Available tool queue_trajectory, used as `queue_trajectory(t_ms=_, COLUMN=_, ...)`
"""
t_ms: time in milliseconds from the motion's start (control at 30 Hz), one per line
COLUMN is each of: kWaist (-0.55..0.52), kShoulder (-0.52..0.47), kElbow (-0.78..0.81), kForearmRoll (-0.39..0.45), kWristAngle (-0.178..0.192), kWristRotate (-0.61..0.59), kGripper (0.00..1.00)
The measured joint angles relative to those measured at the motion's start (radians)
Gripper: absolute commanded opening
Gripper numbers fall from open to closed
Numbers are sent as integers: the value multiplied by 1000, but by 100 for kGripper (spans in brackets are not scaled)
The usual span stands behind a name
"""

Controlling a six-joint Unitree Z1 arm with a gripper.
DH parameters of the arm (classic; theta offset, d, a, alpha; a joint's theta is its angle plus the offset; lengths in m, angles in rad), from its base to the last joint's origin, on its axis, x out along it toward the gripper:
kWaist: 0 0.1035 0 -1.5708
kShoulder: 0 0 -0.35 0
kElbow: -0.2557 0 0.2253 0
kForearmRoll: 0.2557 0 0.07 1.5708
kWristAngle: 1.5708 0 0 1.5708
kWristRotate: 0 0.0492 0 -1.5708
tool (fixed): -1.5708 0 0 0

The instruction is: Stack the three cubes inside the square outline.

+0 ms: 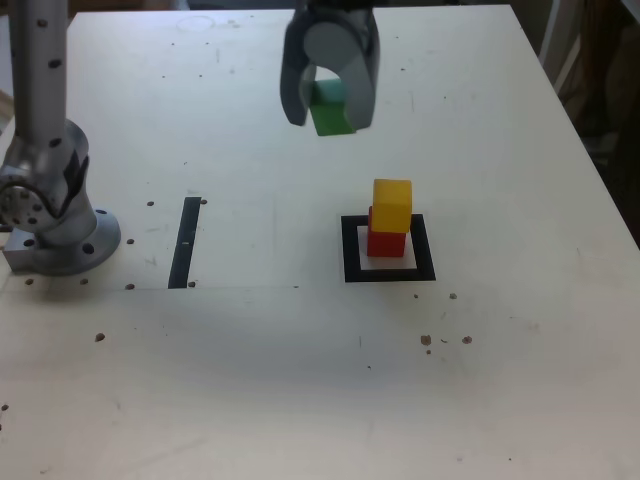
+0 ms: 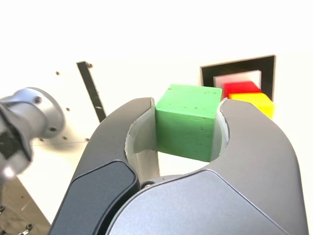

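My gripper should bring the green cube about 7 cm across, over the yellow cube, and lower it about 4 cm before letting go, because the green cube point(image 1: 331, 112) hangs above the table and would miss the yellow cube's top point(image 1: 392, 192).
My gripper point(image 1: 328, 112) hangs above the table toward the back, shut on the green cube point(image 1: 331, 112). The wrist view shows that green cube point(image 2: 188, 120) clamped between the two grey jaws. The yellow cube point(image 1: 392, 205) sits on the red cube point(image 1: 386, 240), slightly offset, and the red one stands inside the black square outline point(image 1: 350, 250). In the wrist view the square outline point(image 2: 238, 66), the red cube point(image 2: 241, 88) and the yellow cube point(image 2: 255, 101) appear beyond the jaws. The held cube is behind the stack and to the exterior view's left of it.
The arm's metal base point(image 1: 55, 215) stands at the exterior view's left, with the upright link above it. A narrow black strip point(image 1: 186, 242) lies on the white table point(image 1: 300, 380) between base and outline. Small dark specks and screw holes dot the surface.
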Motion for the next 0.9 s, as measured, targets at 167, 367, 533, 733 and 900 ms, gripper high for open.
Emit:
queue_trajectory(t_ms=167, kWaist=-28, kShoulder=53, kElbow=-83, kForearmRoll=14, kWristAngle=2, kWristRotate=-33, kGripper=28)
queue_trajectory(t_ms=367, kWaist=-35, kShoulder=98, kElbow=-134, kForearmRoll=21, kWristAngle=2, kWristRotate=-35, kGripper=28)
queue_trajectory(t_ms=533, kWaist=-52, kShoulder=121, kElbow=-150, kForearmRoll=21, kWristAngle=2, kWristRotate=-36, kGripper=28)
queue_trajectory(t_ms=733, kWaist=-84, kShoulder=146, kElbow=-157, kForearmRoll=22, kWristAngle=0, kWristRotate=-46, kGripper=28)
queue_trajectory(t_ms=900, kWaist=-116, kShoulder=179, kElbow=-181, kForearmRoll=22, kWristAngle=-8, kWristRotate=-60, kGripper=28)
